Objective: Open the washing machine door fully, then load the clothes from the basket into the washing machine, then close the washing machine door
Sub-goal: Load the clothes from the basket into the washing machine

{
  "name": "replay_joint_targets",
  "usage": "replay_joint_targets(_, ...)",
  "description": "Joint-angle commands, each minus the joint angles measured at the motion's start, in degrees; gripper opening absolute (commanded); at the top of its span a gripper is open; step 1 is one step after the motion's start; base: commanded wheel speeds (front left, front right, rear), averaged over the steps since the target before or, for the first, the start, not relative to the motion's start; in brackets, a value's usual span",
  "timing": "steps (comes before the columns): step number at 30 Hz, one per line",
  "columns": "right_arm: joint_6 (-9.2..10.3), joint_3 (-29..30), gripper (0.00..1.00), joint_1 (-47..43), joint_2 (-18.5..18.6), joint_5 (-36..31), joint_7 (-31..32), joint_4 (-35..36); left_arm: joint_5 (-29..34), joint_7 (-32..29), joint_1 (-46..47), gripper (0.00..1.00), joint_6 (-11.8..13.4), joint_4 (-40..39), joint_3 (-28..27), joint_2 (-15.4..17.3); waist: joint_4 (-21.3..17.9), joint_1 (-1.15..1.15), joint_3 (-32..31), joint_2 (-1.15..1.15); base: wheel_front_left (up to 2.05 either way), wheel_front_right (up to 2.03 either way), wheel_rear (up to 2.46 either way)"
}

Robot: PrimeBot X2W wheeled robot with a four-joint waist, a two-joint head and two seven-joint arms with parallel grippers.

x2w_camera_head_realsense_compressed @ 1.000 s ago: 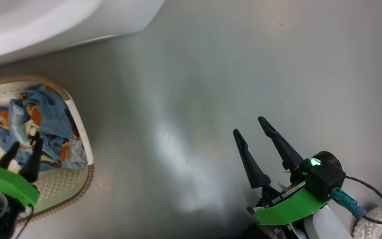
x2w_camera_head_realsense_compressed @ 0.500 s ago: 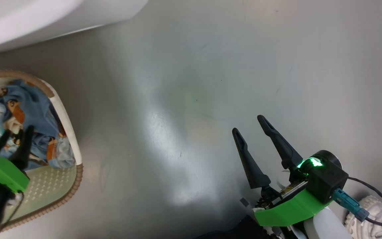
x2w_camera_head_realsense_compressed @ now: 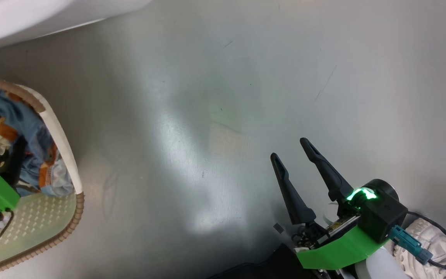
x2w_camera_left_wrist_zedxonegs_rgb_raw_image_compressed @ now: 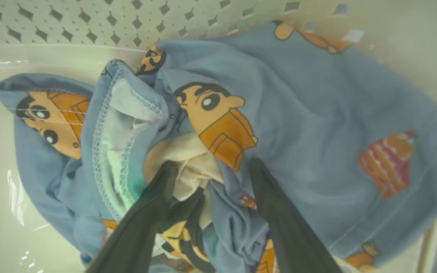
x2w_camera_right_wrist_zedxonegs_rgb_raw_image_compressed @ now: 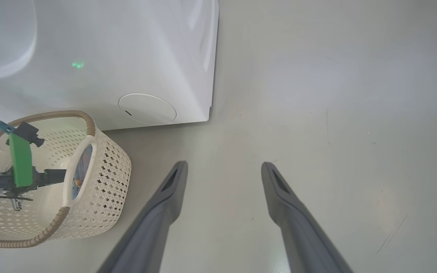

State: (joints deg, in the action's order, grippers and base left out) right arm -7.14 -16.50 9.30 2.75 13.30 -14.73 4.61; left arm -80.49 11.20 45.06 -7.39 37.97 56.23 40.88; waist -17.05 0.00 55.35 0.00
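Next, my left gripper grips the bunched cream fold point(x2w_camera_head_realsense_compressed: 0, 142) to load the clothes. Beside that fold, the blue cloth point(x2w_camera_head_realsense_compressed: 27, 121) spreads out smooth and slack.
The cream basket point(x2w_camera_head_realsense_compressed: 65, 143) with its brown rim stands on the floor at the left, close to the white washing machine point(x2w_camera_right_wrist_zedxonegs_rgb_raw_image_compressed: 127, 57). The light blue clothes point(x2w_camera_left_wrist_zedxonegs_rgb_raw_image_compressed: 298, 113) with orange cartoon prints lie bunched inside it. My left gripper point(x2w_camera_left_wrist_zedxonegs_rgb_raw_image_compressed: 212, 167) is open and reaches down into the basket point(x2w_camera_right_wrist_zedxonegs_rgb_raw_image_compressed: 104, 182), its fingertips pressed into the clothes point(x2w_camera_head_realsense_compressed: 18, 124), with a cream fold between them. My right gripper point(x2w_camera_head_realsense_compressed: 289, 149) hangs open and empty over bare floor, well to the right of the basket. The washing machine door is out of view.
The grey glossy floor point(x2w_camera_head_realsense_compressed: 223, 97) spreads between the basket and my right arm. The machine's front corner and round white flap point(x2w_camera_right_wrist_zedxonegs_rgb_raw_image_compressed: 147, 109) sit just behind the basket. A white knitted shoe point(x2w_camera_head_realsense_compressed: 432, 240) lies at the lower right by my right arm.
The floor, basket and machine have slid to the left in the head picture, so my whole body has moved. My left gripper stays open in the clothes, and the right gripper has kept its place.
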Motion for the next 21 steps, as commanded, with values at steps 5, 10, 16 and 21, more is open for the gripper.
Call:
replay_joint_targets(5, -0.35, -1.6, 1.00, -3.8, 0.1, 0.2, -0.3, 1.7, 0.9, -1.2, 2.3, 1.00, -0.1, 4.5, 1.1, 2.7, -0.2, 0.00, 0.6, 0.00, 0.00, 0.00, 0.00)
replay_joint_targets(10, -0.35, -1.6, 1.00, -4.5, 0.1, 0.1, -0.3, 2.2, 4.0, -1.7, 5.2, 1.00, -0.1, 10.5, 4.4, 1.7, -0.3, 0.00, 0.9, 0.00, 0.00, 0.00, 0.00)
replay_joint_targets(16, -0.35, -1.4, 1.00, -5.5, 0.1, 0.1, -0.3, 2.7, 5.7, -2.7, 7.8, 1.00, -0.1, 16.9, 6.9, -0.5, 0.0, 0.00, 1.3, 0.00, 0.00, 0.00, 0.00)
replay_joint_targets(21, -0.35, -1.2, 1.00, -5.6, 0.1, 0.3, -0.3, 2.8, 6.7, -2.4, 9.0, 0.83, -0.1, 21.6, 8.3, -2.3, 0.2, 0.00, 1.5, 0.00, 0.00, 0.00, 0.00)
